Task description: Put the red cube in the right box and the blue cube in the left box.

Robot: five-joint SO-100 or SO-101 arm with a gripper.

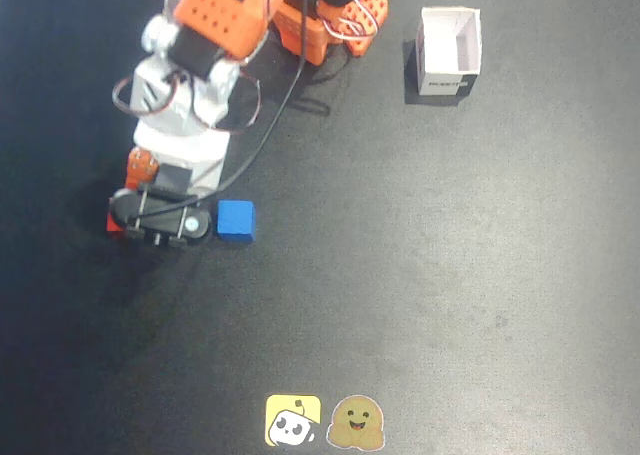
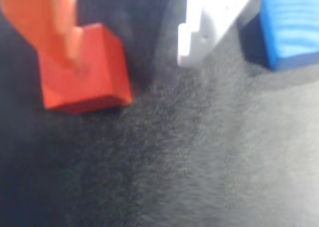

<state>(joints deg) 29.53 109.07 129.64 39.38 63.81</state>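
Note:
The gripper picks up the red cube (image 2: 92,75) by its opposite sides next, to drop it into its box.
The red cube (image 2: 92,75) lies on the dark mat. In the wrist view the orange finger (image 2: 50,22) stands over its left part and the white finger (image 2: 209,22) is apart on its right. My gripper (image 2: 130,55) is open and low over the mat. In the fixed view the gripper (image 1: 152,225) is at the left and only a red sliver of the cube (image 1: 114,224) shows beneath it. The blue cube (image 1: 236,220) sits just right of the gripper and also shows in the wrist view (image 2: 294,27). One white open-topped box (image 1: 448,50) with a black label stands at the upper right. I cannot tell which twin it is; the other box is out of view.
The arm's orange base (image 1: 325,15) and its cables (image 1: 285,105) are at the top, left of the box. Two small cartoon stickers (image 1: 325,421) sit at the bottom edge. The black mat (image 1: 420,275) spreads across the middle and right.

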